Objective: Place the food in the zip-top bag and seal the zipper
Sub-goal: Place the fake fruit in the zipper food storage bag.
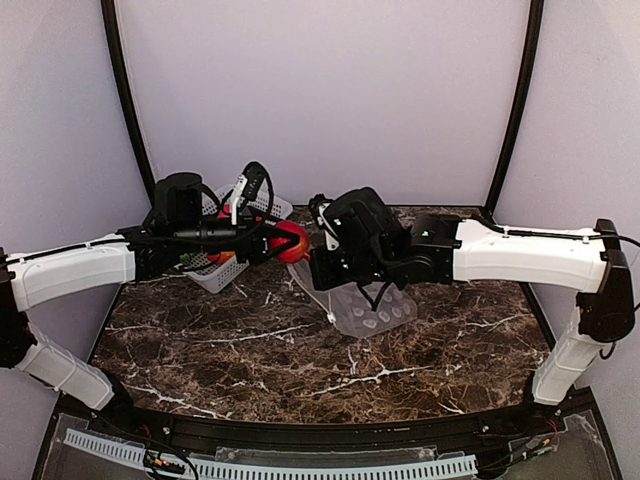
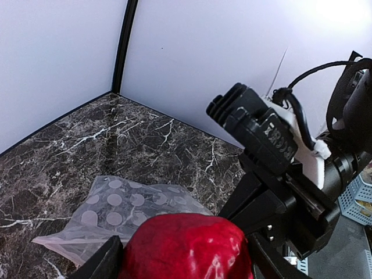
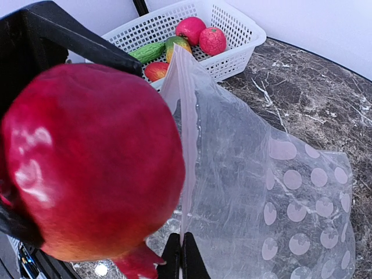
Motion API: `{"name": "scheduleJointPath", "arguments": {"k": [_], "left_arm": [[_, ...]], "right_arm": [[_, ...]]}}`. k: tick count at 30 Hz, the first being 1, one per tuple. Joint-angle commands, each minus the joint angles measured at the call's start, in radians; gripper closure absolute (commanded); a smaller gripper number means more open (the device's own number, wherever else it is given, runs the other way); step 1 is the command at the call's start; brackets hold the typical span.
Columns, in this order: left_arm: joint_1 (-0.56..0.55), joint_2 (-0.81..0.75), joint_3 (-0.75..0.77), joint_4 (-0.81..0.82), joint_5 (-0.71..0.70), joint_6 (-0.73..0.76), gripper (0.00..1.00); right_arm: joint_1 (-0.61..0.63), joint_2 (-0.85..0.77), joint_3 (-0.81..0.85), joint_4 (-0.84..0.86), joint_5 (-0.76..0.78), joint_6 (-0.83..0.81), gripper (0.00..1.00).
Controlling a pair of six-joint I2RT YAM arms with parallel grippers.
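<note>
My left gripper should keep holding the fruit and lower it about 7 cm into the bag's opening before letting go. The fruit is hanging outside the bag, short of the bag's pinkish zipper, and would end up on the marble if released now.
My left gripper (image 2: 186,258) is shut on a big red pomegranate-like fruit (image 2: 186,244), held above the table just left of the bag's raised edge. The fruit also shows in the top view (image 1: 290,240) and the right wrist view (image 3: 87,157). My right gripper (image 3: 178,256) is shut on the pinkish zipper strip (image 3: 187,145) of the clear white-dotted zip-top bag (image 3: 273,186), holding that edge upright. The rest of the bag (image 1: 372,310) lies on the marble. More food lies in the basket: two red round pieces (image 3: 190,28), a green cucumber (image 3: 148,52), an orange-yellow-green piece (image 3: 177,43).
The white lattice basket (image 3: 244,26) stands at the back left, behind the left gripper (image 1: 225,270). The two wrists are close together over the table's back middle. Dark marble table (image 1: 300,370) with grey walls around it.
</note>
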Motion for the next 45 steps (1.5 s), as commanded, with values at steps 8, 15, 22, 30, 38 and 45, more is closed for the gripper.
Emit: {"name": "scheduleJointPath", "arguments": {"k": [8, 15, 22, 30, 38, 45], "left_arm": [[-0.014, 0.034, 0.007, -0.073, -0.076, 0.038, 0.34], [-0.015, 0.052, 0.026, -0.120, -0.112, 0.073, 0.34], [-0.022, 0.083, 0.057, -0.166, -0.112, 0.085, 0.34], [-0.064, 0.107, 0.077, -0.202, -0.111, 0.103, 0.32], [-0.067, 0.117, 0.092, -0.232, -0.133, 0.110, 0.22], [-0.067, 0.108, 0.093, -0.238, -0.142, 0.121, 0.13]], "right_arm": [[-0.013, -0.071, -0.041, 0.072, -0.040, 0.021, 1.00], [-0.020, -0.090, -0.067, 0.094, -0.055, 0.036, 1.00], [-0.021, -0.090, -0.078, 0.140, -0.101, 0.036, 1.00], [-0.022, -0.067, -0.075, 0.176, -0.148, 0.044, 1.00], [-0.022, -0.073, -0.088, 0.181, -0.138, 0.050, 1.00], [-0.024, -0.076, -0.095, 0.181, -0.133, 0.052, 1.00]]}}
